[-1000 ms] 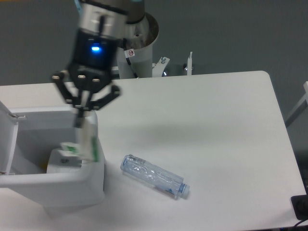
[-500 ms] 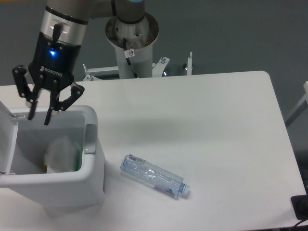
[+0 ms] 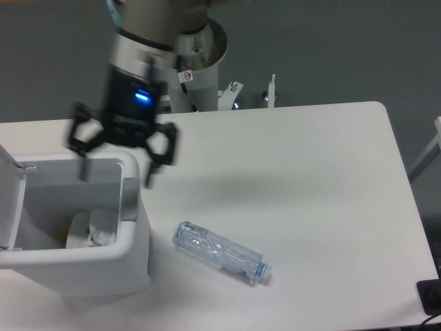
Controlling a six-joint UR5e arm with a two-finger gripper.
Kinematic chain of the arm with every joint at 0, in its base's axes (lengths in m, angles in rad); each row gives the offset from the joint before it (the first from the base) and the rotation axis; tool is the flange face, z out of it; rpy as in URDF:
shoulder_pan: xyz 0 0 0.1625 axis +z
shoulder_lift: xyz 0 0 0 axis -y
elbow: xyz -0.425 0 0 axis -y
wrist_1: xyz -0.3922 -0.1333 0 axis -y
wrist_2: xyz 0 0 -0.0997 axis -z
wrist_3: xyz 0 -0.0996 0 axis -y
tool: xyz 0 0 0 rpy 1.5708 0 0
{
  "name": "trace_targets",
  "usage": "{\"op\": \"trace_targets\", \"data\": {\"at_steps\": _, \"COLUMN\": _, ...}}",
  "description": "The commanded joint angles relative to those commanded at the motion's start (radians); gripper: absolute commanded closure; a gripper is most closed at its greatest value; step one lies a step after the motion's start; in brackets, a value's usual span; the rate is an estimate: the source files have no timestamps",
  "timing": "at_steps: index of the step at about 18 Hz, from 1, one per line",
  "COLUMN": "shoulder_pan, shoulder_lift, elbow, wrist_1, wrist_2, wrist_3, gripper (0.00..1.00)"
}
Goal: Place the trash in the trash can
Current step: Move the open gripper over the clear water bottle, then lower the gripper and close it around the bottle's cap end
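The gripper next needs to grab the clear plastic bottle by its crinkled body (image 3: pixel 217 251) to put the bottle in the trash.
The white trash can (image 3: pixel 135 262) stands at the left front of the table with its lid (image 3: pixel 8 200) swung open to the left. The crumpled white wrapper (image 3: pixel 93 229) lies inside it. The clear crinkled plastic bottle (image 3: pixel 220 252) with a pale blue cap lies on its side on the table to the right of the can. My gripper (image 3: pixel 116 172) hangs above the can's right rear rim, blurred by motion, with its fingers spread wide and nothing between them.
The arm's grey base column (image 3: pixel 200 65) stands behind the table's far edge with small metal brackets (image 3: pixel 270 93) beside it. A dark object (image 3: pixel 431 296) sits at the table's front right corner. The table's right edge runs down at the far right.
The gripper let the wrapper go into the can, swung left over the bin, and has now moved back right with its fingers opened wider. The bottle has not moved.
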Motion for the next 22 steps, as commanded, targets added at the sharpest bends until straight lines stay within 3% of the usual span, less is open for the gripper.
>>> {"op": "trace_targets", "data": {"at_steps": 4, "shoulder_pan": 0.014, "shoulder_lift": -0.112, "elbow": -0.003, "wrist_1": 0.0, "wrist_2": 0.155, "wrist_3": -0.041, "gripper": 0.0}}
{"op": "trace_targets", "data": {"at_steps": 5, "shoulder_pan": 0.014, "shoulder_lift": -0.173, "elbow": 0.015, "wrist_1": 0.0, "wrist_2": 0.21, "wrist_3": -0.081, "gripper": 0.0}}
{"op": "trace_targets", "data": {"at_steps": 9, "shoulder_pan": 0.012, "shoulder_lift": -0.278, "elbow": 0.047, "wrist_1": -0.003, "wrist_2": 0.267, "wrist_3": -0.135, "gripper": 0.0}}
{"op": "trace_targets", "data": {"at_steps": 11, "shoulder_pan": 0.009, "shoulder_lift": -0.336, "elbow": 0.054, "wrist_1": 0.0, "wrist_2": 0.352, "wrist_3": -0.19, "gripper": 0.0}}
{"op": "trace_targets", "data": {"at_steps": 15, "shoulder_pan": 0.008, "shoulder_lift": -0.394, "elbow": 0.058, "wrist_1": 0.021, "wrist_2": 0.373, "wrist_3": -0.198, "gripper": 0.0}}
{"op": "trace_targets", "data": {"at_steps": 22, "shoulder_pan": 0.005, "shoulder_lift": -0.448, "elbow": 0.075, "wrist_1": 0.029, "wrist_2": 0.405, "wrist_3": -0.206, "gripper": 0.0}}
